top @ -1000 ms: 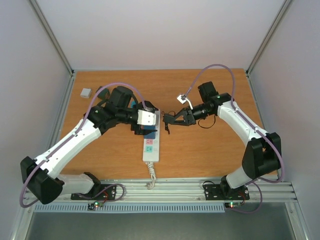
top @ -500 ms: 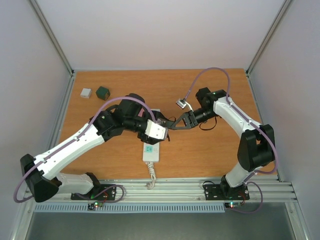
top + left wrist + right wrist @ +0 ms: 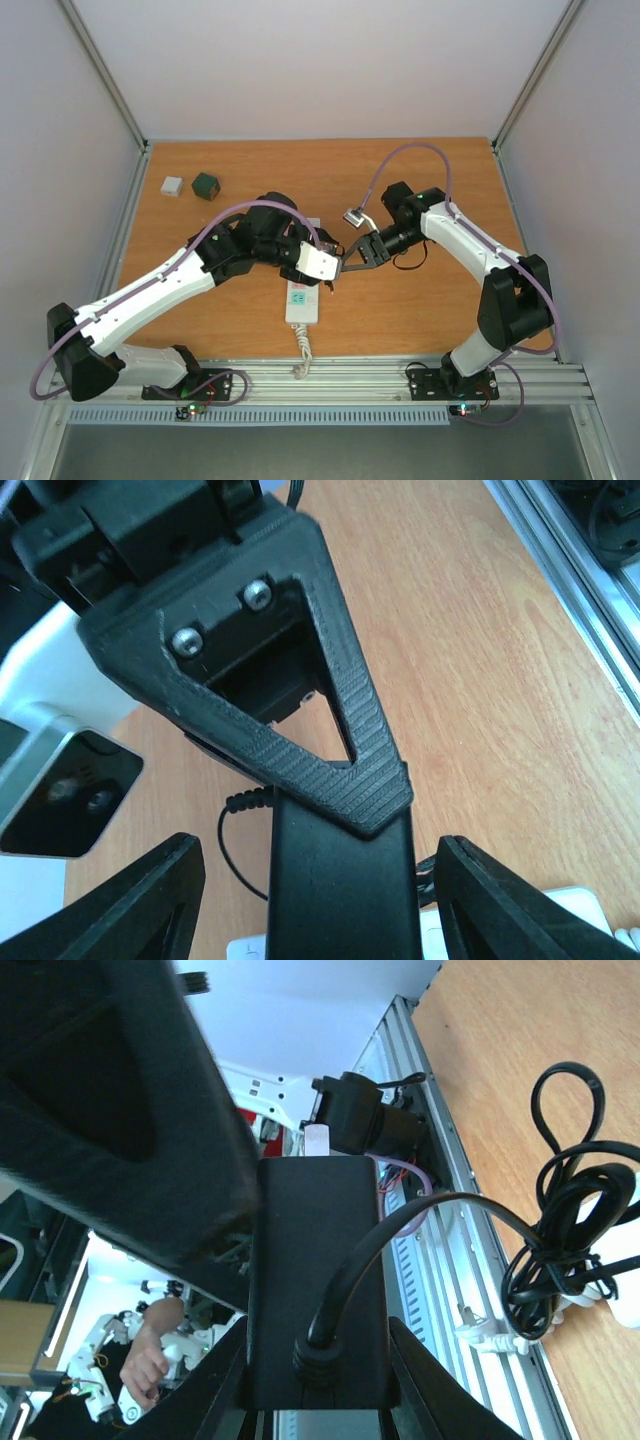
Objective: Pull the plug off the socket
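My left gripper would rise empty if I lifted it now, and the plug would stay with my right gripper. Its open fingers have gaps beside the plug's black block.
The plug is a black block with a black cable out of its end. My right gripper is shut on its two sides. In the left wrist view the plug stands over the white socket, with a right finger across it. My left gripper is open, a finger on either side of the plug with gaps. In the top view both grippers, left and right, meet over the far end of the socket. The plug's seat is hidden.
The plug's black cable hangs from it in a looped bundle, clear of the table. The socket's white coiled cord runs to the near rail. A green block and a grey block sit far left.
My left arm has swung right and nearer over the socket, uncovering the green block. My right gripper has moved left and nearer with the plug.
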Controlling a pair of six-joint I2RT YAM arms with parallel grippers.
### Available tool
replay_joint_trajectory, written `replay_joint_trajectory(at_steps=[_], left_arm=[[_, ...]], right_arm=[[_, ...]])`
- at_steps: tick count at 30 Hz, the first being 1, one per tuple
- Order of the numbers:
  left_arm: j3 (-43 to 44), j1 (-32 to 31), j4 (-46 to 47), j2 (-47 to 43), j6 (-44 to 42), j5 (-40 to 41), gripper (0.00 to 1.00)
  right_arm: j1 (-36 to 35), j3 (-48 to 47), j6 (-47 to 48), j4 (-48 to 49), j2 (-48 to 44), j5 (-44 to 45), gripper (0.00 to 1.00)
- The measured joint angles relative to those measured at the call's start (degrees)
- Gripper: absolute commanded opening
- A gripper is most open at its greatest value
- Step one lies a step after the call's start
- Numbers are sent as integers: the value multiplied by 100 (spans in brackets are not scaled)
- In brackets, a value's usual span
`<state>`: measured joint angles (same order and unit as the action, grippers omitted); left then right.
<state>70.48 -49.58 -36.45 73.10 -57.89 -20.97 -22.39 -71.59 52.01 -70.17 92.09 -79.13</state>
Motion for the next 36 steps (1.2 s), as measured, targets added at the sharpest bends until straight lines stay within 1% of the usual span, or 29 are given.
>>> replay_joint_trajectory(at_steps=[4,8,11,17,20,22,26,27,31,32,33,34,35,36], left_arm=[[-127,-2,31,0,-4,52,61],[-278,-28,59,0,-26,129,52],[-369,-39,142,0,-50,197,48],[-391,-42,203,-4,-44,240,52],[-407,-44,238,-11,2,238,50],[-407,-44,249,-11,50,234,47],[-407,-42,299,-11,133,225,34],[-407,-42,289,-11,175,221,31],[-407,-39,275,-11,243,238,23],[-407,-39,275,-11,245,243,21],[-407,-39,278,-11,258,245,20],[-407,-39,284,-11,275,258,20],[-407,-37,282,-11,321,251,20],[-407,-31,280,-11,354,240,20]], right_arm=[[-79,20,-247,216,-166,28,6],[-83,55,-466,402,-264,72,6],[-83,92,-560,476,-271,133,6],[-92,105,-636,535,-269,146,6],[-94,105,-660,555,-269,142,6],[-96,105,-673,566,-269,144,6],[-131,105,-680,570,-269,153,7],[-136,105,-664,577,-269,166,10],[-136,101,-651,588,-254,186,32],[-136,101,-651,590,-254,186,39],[-136,90,-654,577,-254,188,47],[-136,66,-651,566,-249,192,51],[-136,37,-686,560,-249,195,57],[-136,2,-695,579,-249,199,61]])
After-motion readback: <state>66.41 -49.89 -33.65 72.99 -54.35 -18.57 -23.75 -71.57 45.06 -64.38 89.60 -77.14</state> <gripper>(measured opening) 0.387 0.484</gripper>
